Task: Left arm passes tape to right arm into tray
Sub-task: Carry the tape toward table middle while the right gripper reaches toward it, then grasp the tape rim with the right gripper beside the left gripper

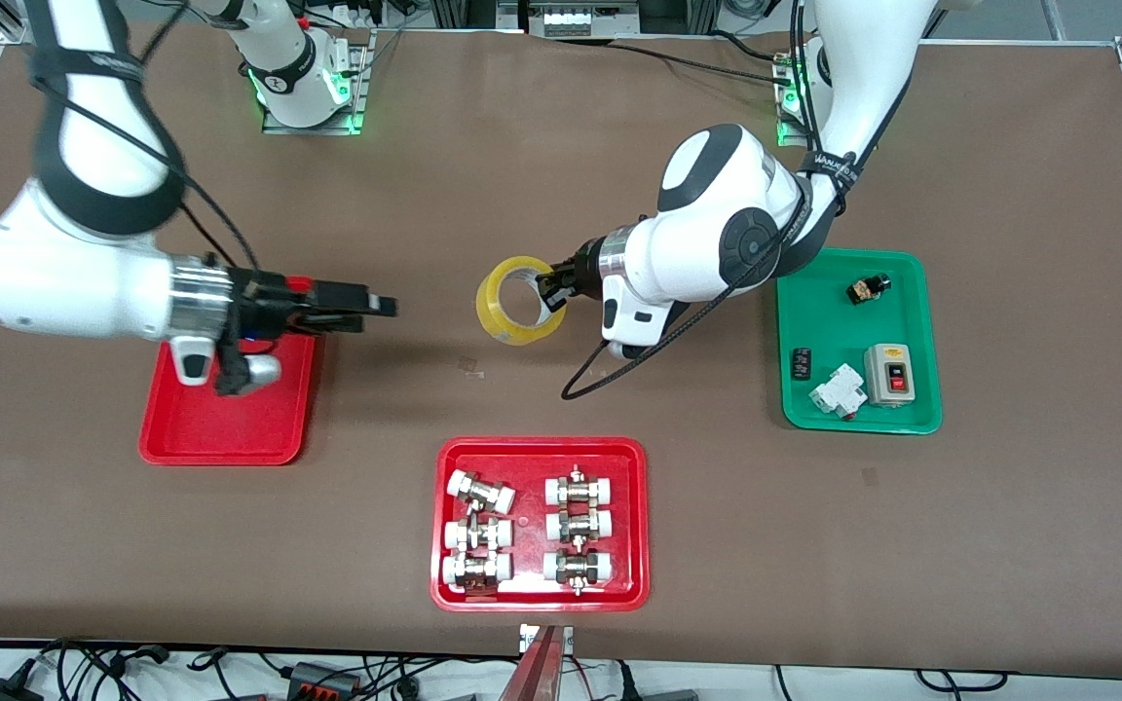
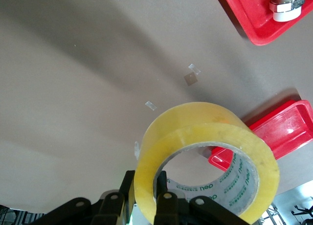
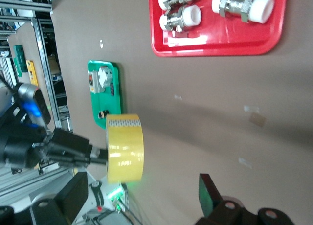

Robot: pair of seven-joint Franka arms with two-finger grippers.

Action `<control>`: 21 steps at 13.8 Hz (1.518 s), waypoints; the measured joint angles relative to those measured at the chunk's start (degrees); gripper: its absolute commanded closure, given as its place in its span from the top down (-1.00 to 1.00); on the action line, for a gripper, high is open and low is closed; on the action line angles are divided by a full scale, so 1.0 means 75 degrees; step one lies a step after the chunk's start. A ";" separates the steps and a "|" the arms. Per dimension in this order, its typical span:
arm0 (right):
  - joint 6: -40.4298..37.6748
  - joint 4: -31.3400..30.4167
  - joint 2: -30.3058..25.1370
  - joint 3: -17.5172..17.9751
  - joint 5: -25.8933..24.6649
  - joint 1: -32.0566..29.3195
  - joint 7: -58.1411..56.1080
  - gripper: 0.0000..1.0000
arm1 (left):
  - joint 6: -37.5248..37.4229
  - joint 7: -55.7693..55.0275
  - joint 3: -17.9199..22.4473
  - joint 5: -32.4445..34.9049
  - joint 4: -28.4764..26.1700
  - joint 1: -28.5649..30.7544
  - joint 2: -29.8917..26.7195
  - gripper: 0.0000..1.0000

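Note:
Next, my right gripper grabs the yellow tape by its side (image 1: 488, 306) to bring it to the plain red tray (image 1: 225, 419).
The yellow tape (image 1: 519, 300) is held up over the middle of the table by my left gripper (image 1: 553, 289), which is shut on the roll's wall, one finger inside the core and one outside. In the left wrist view the tape (image 2: 205, 151) fills the foreground above the fingers (image 2: 166, 205). My right gripper (image 1: 371, 307) is open and empty, over the table beside the plain red tray (image 1: 225, 419), pointing at the tape with a gap between them. In the right wrist view the tape (image 3: 125, 147) shows ahead between my open fingers (image 3: 208, 195).
A red tray (image 1: 540, 526) with several white-capped metal fittings lies near the front edge. A green tray (image 1: 858, 341) with switches and small parts lies toward the left arm's end. A black cable loops under the left arm's wrist.

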 measured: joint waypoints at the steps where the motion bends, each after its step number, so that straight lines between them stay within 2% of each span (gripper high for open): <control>1: 0.0212 0.0001 0.0094 0.0005 0.0067 0.0141 -0.0038 1.00 | 0.0007 0.0000 0.0001 0.0000 0.0002 0.0000 0.0038 -1.00; 9: 0.1733 -0.0207 0.0605 0.0021 0.0766 0.1322 -0.0081 1.00 | 0.1139 0.0000 -0.0011 -0.0274 0.0018 -0.0190 0.0301 -1.00; 14: 0.1760 -0.0219 0.0610 -0.0069 0.0769 0.1288 -0.0110 1.00 | 0.1251 0.0001 0.0029 -0.0274 0.0047 -0.0213 0.0303 -1.00; 15: 0.1760 -0.0219 0.0610 -0.0085 0.0769 0.1276 -0.0148 0.86 | 0.1252 0.0007 0.0047 -0.0274 0.0055 -0.0211 0.0303 -1.00; 16: 0.1761 -0.0219 0.0610 -0.0092 0.0768 0.1270 -0.0183 0.61 | 0.1253 0.0010 0.0062 -0.0262 0.0063 -0.0211 0.0302 -1.00; 17: 0.1760 -0.0219 0.0610 -0.0091 0.0769 0.1271 -0.0211 0.30 | 0.1253 0.0012 0.0069 -0.0244 0.0068 -0.0211 0.0303 -1.00; 19: 0.1761 -0.0218 0.0610 -0.0091 0.0768 0.1276 -0.0247 -0.48 | 0.1253 0.0015 0.0070 -0.0233 0.0077 -0.0212 0.0303 -1.00; 20: 0.1761 -0.0217 0.0609 -0.0091 0.0769 0.1281 -0.0250 -0.78 | 0.1253 0.0016 0.0070 -0.0233 0.0080 -0.0213 0.0303 -1.00; 21: 0.1761 -0.0210 0.0608 -0.0089 0.0769 0.1288 -0.0250 -1.00 | 0.1253 0.0016 0.0071 -0.0233 0.0081 -0.0213 0.0303 -1.00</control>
